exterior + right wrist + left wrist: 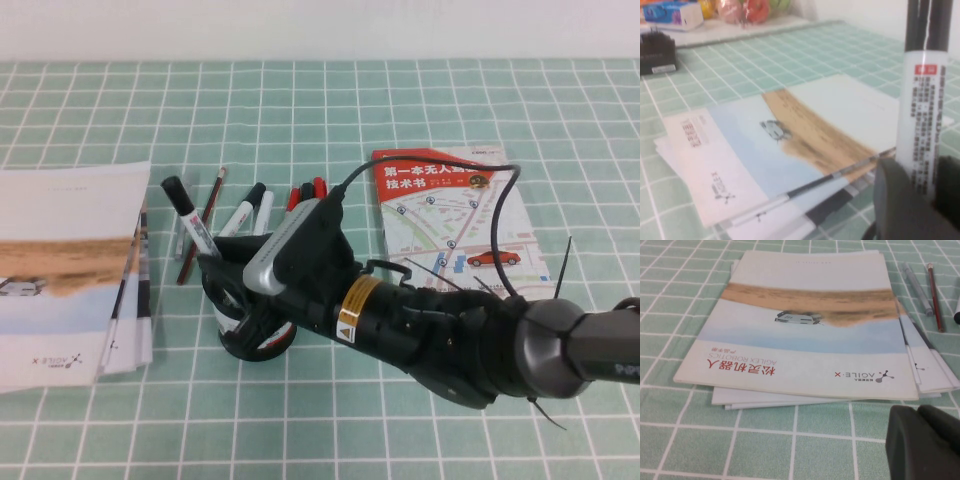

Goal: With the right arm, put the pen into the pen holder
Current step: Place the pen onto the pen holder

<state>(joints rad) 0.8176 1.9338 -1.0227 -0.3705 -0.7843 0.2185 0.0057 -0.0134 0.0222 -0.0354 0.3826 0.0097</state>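
The pen (195,220) stands over the mesh pen holder's opening (225,280) in the high view and would stay inside, so I should let go with my right gripper now.
My right gripper (212,262) is shut on the pen (192,225), a white-barrelled marker with a black cap. The pen stands nearly upright, cap end up and leaning left. In the right wrist view the printed barrel (922,100) sits between the two dark fingers (897,200) of my right gripper (925,195). The black mesh pen holder (262,345) stands directly below the gripper. The arm hides most of it, and only its base with the red-and-white band shows. The pen's lower end is hidden. My left gripper (917,412) is shut and empty, low over the table beside the booklets.
A stack of booklets (60,270) lies at the left, also seen in the left wrist view (805,335). Loose markers (250,205), red-capped pens (312,188) and a pencil (205,225) lie behind the holder. A map book (455,220) lies at the right.
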